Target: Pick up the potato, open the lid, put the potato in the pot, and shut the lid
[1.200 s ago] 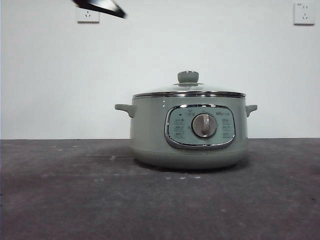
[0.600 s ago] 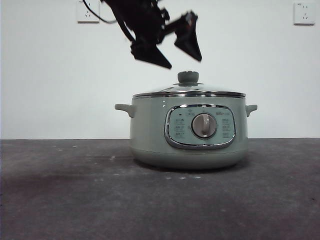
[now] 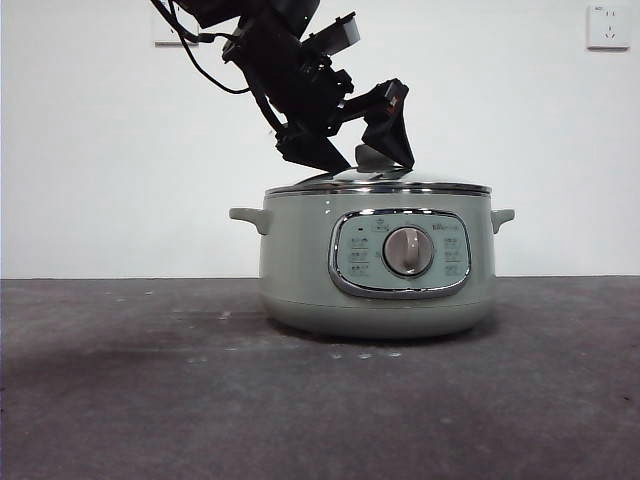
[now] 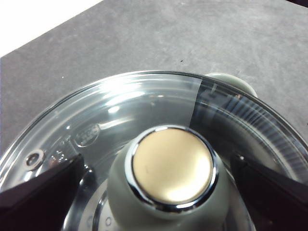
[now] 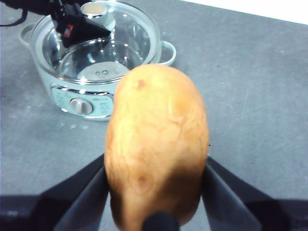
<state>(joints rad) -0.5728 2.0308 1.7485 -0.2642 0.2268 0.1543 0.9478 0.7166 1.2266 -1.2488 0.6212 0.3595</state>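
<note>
I need to grab the glass lid [image 3: 440, 181] with my left gripper next, by its round knob [image 3: 372, 157], to open the pale green pot for the potato.
The pale green pot [image 3: 300, 270] stands on the table with its glass lid [image 3: 440, 181] on. My left gripper [image 3: 372, 163] has come from the upper left and is open, one jaw on each side of the lid's knob [image 3: 368, 156] without touching it. In the left wrist view the knob [image 4: 172, 166] sits between the two jaws of that gripper [image 4: 156, 190] over the clear lid [image 4: 144, 101]. My right gripper [image 5: 156, 192] is shut on the orange-brown potato [image 5: 156, 144], held well above the table and off to the side of the pot [image 5: 86, 103]. It is out of the front view.
The dark grey table [image 3: 120, 400] runs wide on both sides of the pot. A white wall with a socket [image 3: 608, 27] stands behind. The pot's side handles [image 3: 250, 216] stick out left and right.
My left arm has come down from the top left of the front view to the lid. Its open jaws now straddle the knob. The pot and lid have not moved.
</note>
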